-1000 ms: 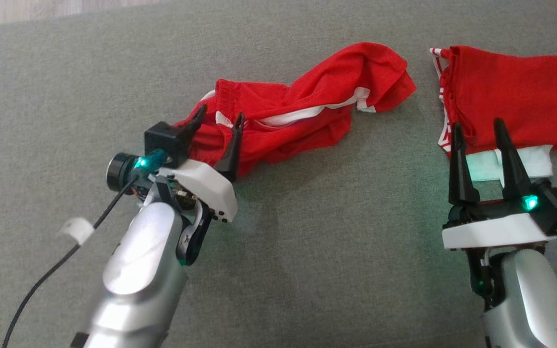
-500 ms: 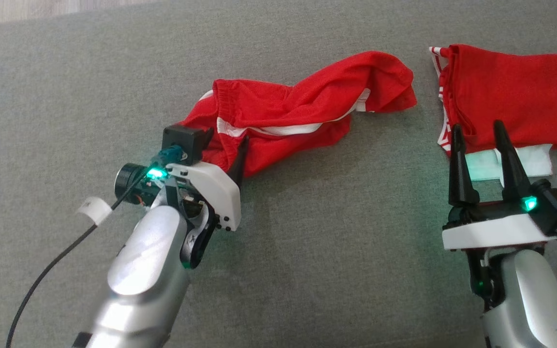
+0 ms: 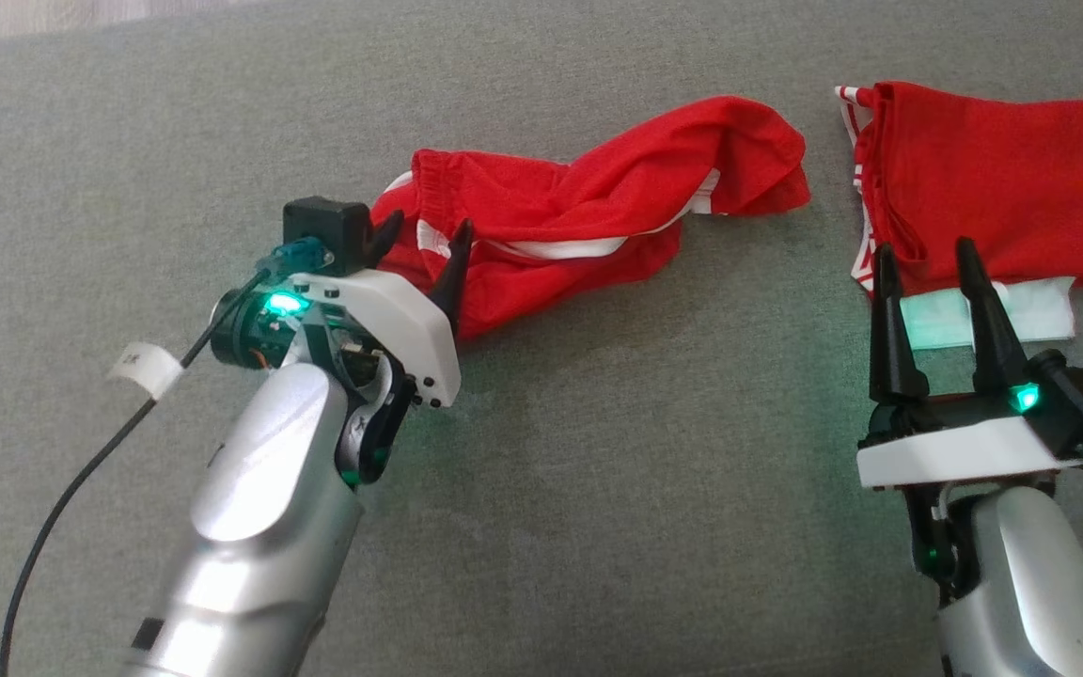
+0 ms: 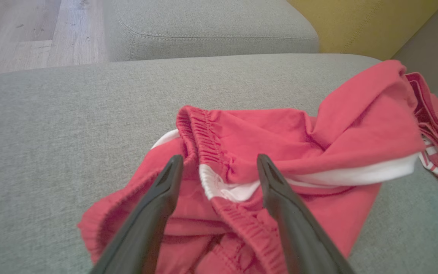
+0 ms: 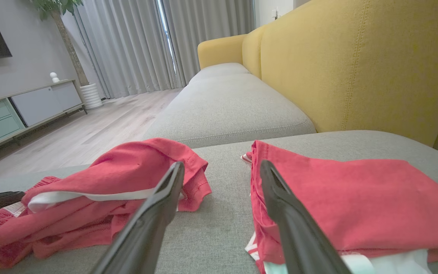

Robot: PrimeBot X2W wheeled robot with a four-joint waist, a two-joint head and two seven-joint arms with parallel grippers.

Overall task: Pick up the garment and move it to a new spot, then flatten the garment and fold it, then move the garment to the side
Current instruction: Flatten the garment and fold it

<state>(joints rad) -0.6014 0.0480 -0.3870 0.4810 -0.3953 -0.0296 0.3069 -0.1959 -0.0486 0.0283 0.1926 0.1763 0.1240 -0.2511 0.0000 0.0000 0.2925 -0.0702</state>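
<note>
Next, my left gripper grabs the garment (image 3: 617, 203) by the elastic waistband at the white stripe (image 3: 432, 238), because the gathered waistband stands up as a fold.
A crumpled red garment (image 3: 598, 207) with a white stripe and an elastic waistband lies across the middle of the grey cushion (image 3: 598, 470). My left gripper (image 3: 429, 223) stands open over its near-left end. In the left wrist view the fingertips (image 4: 175, 167) straddle the waistband of the garment (image 4: 280, 129), with my left gripper (image 4: 219, 158) gripping nothing. My right gripper (image 3: 923, 246) is open at the lower right, its fingers pointing at a folded red pile. From the right wrist, my right gripper (image 5: 222, 163) looks between the garment (image 5: 120, 171) and that pile.
A folded red garment (image 3: 1002, 179) lies at the right on a pale mint-and-white piece (image 3: 993, 315). A yellow sofa back (image 5: 356, 64) rises behind the cushion. Wood floor (image 4: 21, 34) lies beyond the cushion's far left edge. A black cable (image 3: 62, 508) trails from my left arm.
My left gripper lowered slightly toward the garment's waistband end, still open. The garment's folds shifted slightly and its far end settled lower. My right arm barely moved.
</note>
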